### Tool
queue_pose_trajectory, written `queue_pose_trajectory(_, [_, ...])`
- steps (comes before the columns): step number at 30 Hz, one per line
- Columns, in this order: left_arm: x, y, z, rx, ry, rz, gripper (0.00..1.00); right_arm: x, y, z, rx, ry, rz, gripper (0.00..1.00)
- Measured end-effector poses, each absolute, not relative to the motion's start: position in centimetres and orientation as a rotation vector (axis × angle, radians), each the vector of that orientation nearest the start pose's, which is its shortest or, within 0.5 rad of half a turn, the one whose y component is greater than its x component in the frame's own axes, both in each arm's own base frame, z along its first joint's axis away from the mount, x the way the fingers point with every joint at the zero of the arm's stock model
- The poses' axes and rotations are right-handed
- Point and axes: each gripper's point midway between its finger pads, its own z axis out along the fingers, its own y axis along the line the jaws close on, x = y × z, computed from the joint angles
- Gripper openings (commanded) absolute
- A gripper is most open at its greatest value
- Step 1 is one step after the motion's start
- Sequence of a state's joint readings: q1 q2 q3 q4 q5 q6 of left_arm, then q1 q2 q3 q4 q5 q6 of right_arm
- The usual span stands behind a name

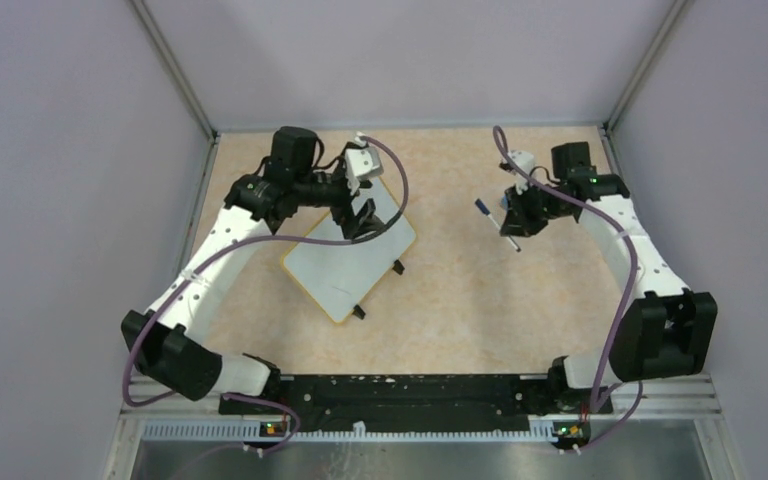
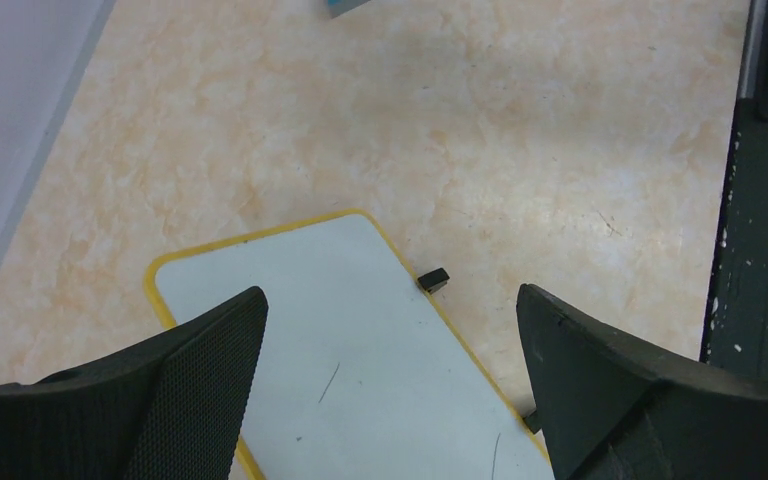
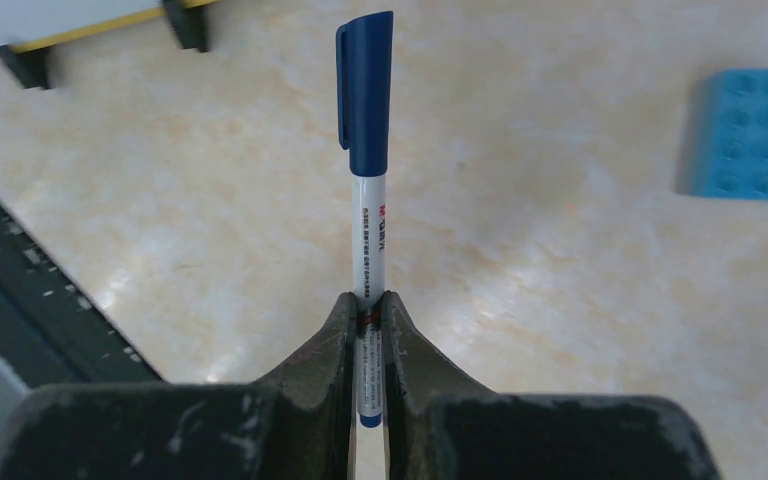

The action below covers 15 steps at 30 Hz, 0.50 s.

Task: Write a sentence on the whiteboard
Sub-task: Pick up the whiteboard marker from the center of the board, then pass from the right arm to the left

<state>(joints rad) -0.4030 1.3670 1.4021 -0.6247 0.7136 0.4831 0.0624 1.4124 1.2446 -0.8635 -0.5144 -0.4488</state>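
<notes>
My right gripper holds the tail only until the handover. My left gripper should next grab the marker by its blue cap to take the cap off later.
The whiteboard, white with a yellow rim and black clip feet, lies tilted on the table left of centre. Its face shows only two faint thin strokes; the sentence is out of view. My left gripper hovers over the board's far corner, and in the left wrist view it stands wide open with nothing between its fingers. My right gripper is to the right of the board, off it. It is shut on the tail of a white marker whose blue cap is on.
A blue toy block lies on the tan tabletop beyond the marker; its edge also shows as the block at the top of the left wrist view. Two clip feet jut from the board's rim. The black base rail runs along the near edge.
</notes>
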Motion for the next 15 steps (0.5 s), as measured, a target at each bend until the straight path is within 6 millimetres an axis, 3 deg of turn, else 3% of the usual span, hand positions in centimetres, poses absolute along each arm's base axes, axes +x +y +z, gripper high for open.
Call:
queue_pose_trajectory(4, [28.2,-25.6,30.2,1.476,1.494,-0.641,0.99,28.1,14.1,17.7,-0.896,2.336,0.745,0.03])
queue_pose_trajectory(7, [26.4,-26.7,30.8,1.630,1.314,-0.534,0.99,26.1,16.6,18.2,-0.942,2.322,0.885,0.02])
queue_pose_trajectory(13, [19.9,-29.4,29.8,1.934,0.887,-0.319,0.93,22.3,19.9,19.4,-1.023,2.299,1.117,0.01])
queue_pose_trajectory(15, [19.4,-29.9,29.6,1.988,0.802,-0.255,0.87,21.4,20.5,19.6,-1.045,2.293,1.172,0.01])
